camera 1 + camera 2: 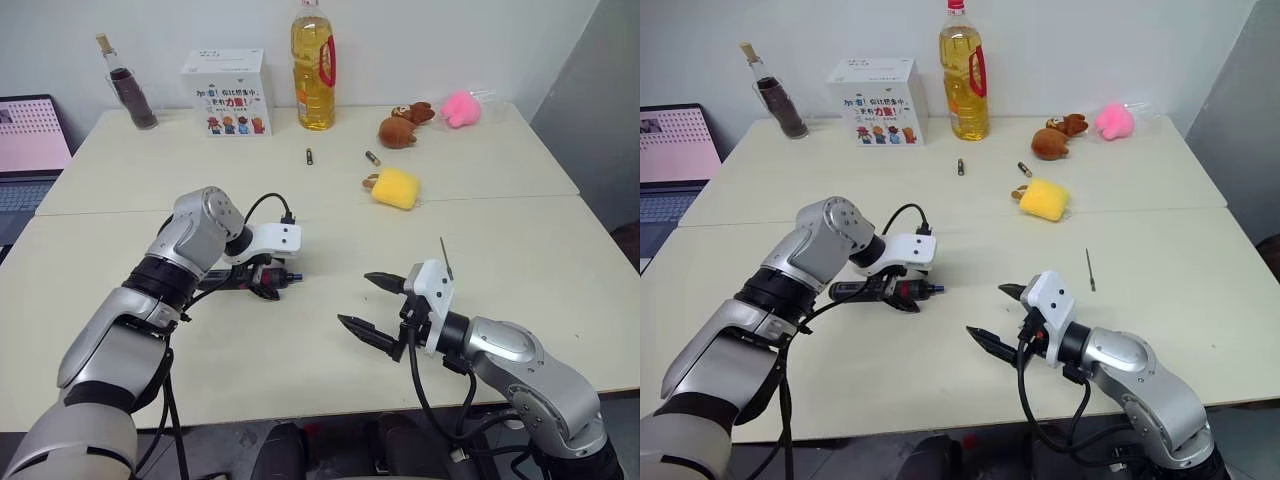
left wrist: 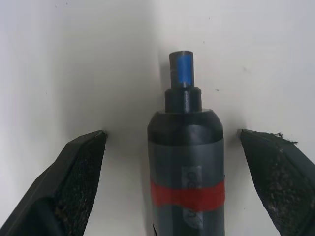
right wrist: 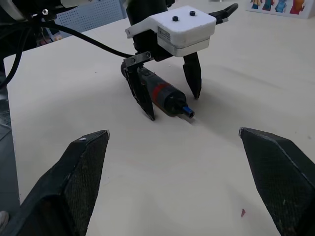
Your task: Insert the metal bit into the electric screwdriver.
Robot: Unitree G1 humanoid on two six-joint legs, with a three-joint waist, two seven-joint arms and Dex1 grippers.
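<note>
The fingers of my left gripper are beside the screwdriver's body (image 2: pixel 185 162) in the left wrist view. My left gripper should close now, as it would hold the screwdriver.
The electric screwdriver (image 1: pixel 240 279) lies flat on the cream table (image 1: pixel 300 370), black and grey with a red band and a small blue tip (image 2: pixel 182 70) pointing toward the table's middle. My left gripper (image 1: pixel 902 292) points down over its front end, open, with one finger on each side of the barrel (image 2: pixel 187 172) and not touching it. The metal bit (image 1: pixel 1090 270), a thin dark rod, lies on the table to the right, beyond my right gripper (image 1: pixel 355 300). That gripper hovers open and empty, aimed at the screwdriver (image 3: pixel 162 96).
At the back stand a dark corked bottle (image 1: pixel 130 95), a white box (image 1: pixel 227 95) and an oil bottle (image 1: pixel 313 70). Two small batteries (image 1: pixel 310 156) (image 1: pixel 372 158) and a yellow plush (image 1: pixel 395 187) lie mid-table, a brown plush (image 1: pixel 405 125) and a pink one (image 1: pixel 462 107) at the back right. A laptop (image 1: pixel 30 140) sits far left.
</note>
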